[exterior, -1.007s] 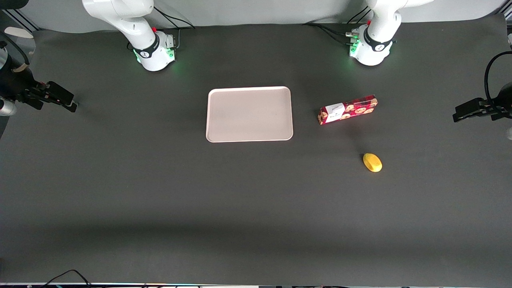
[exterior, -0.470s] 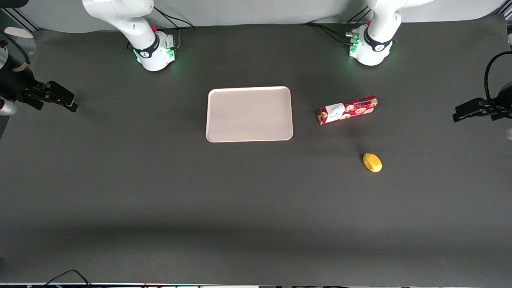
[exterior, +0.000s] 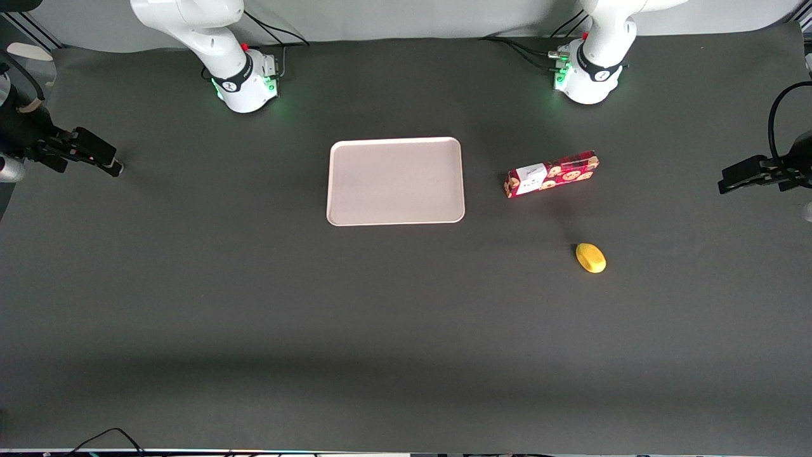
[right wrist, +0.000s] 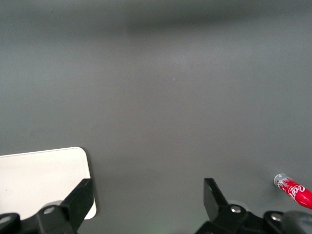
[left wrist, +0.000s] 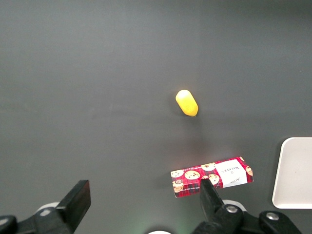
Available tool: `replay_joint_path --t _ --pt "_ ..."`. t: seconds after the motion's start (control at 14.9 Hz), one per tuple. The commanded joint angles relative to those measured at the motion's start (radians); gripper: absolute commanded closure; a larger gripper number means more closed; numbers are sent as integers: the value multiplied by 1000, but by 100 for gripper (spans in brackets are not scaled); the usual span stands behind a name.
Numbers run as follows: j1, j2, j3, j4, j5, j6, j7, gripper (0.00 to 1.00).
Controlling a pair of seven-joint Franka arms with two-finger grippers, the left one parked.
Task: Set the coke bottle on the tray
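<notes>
The robot's right gripper should next set the bottle on the tray (right wrist: 41,180), so it should first grab the coke bottle (right wrist: 295,189) by the bottle's end with the cap.
The pale pinkish-beige tray (exterior: 395,181) lies flat in the middle of the table; a rounded corner of it shows in the right wrist view (right wrist: 44,180). The coke bottle (right wrist: 295,189), small and red with white script and a clear base, lies on the dark table and shows only in the right wrist view, cut by the frame edge. In the front view it is out of sight. My right gripper (exterior: 116,162) hovers at the working arm's end of the table, far from the tray. It is open and empty (right wrist: 146,200), with the bottle off to the side of its fingers.
A long red cookie box (exterior: 552,174) with a white label lies toward the parked arm's end of the table, beside the tray. A yellow oval object (exterior: 590,258) lies nearer the front camera than the box. Both show in the left wrist view.
My right gripper has shifted only very slightly. The tray, the box and the yellow object have not moved.
</notes>
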Motion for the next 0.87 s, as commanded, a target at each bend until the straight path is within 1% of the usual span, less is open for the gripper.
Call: replay_joint_path --t 0.0,0.07,0.27,0.54,0.6,0.74,0.81 --pt "-3 7 6 54 -5 -19 26 0" --pt "-9 3 -4 78 5 -27 14 0" --pt "3 -2 16 79 -17 -68 24 0" --pt "-4 -14 17 82 -8 -74 21 0" --pt "-3 -20 19 82 -8 -97 20 0" --pt "-10 -32 11 73 -24 -133 -2 0" --pt "-30 -36 2 59 -28 -153 -69 0"
